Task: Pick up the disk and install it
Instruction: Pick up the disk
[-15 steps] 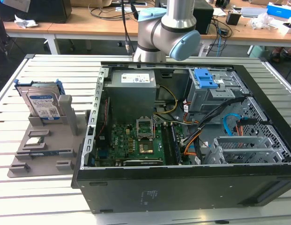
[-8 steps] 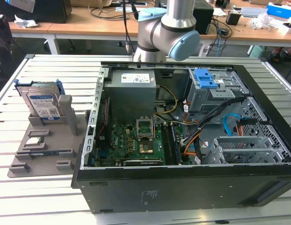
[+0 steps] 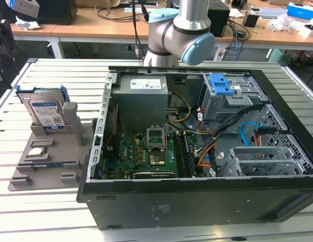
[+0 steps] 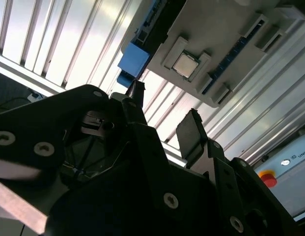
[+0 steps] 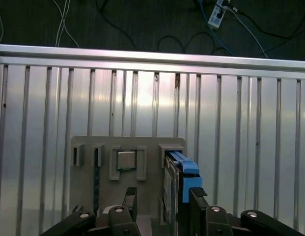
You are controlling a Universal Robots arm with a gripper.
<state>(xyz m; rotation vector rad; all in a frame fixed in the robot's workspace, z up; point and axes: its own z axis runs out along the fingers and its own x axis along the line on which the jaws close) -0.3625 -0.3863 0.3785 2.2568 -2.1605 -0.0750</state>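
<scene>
My gripper grabs the disk across its upper edge (image 3: 41, 96) next, since that edge stands above the holder's grey brackets, which close in the disk's lower end.
The disk (image 3: 45, 112) stands on edge in a slot of the grey holder (image 3: 70, 161) at the exterior view's left, its white-and-blue label facing out and its blue frame around it. In both wrist views its blue frame (image 5: 184, 169) (image 4: 134, 59) shows from above. My gripper (image 5: 163, 199) (image 4: 164, 110) hangs open well above the holder, with nothing between its black fingers (image 5: 130, 196). The disk's blue frame lies close to one fingertip in both wrist views, not touching it.
A small square processor chip (image 5: 125, 160) (image 3: 38, 151) rests in the holder beside the disk. The open computer case (image 3: 196, 151) lies on the slatted aluminium table (image 3: 55, 70), with a grey drive cage with a blue latch (image 3: 222, 85) at its far corner. The arm's joint (image 3: 181, 30) rises behind the case.
</scene>
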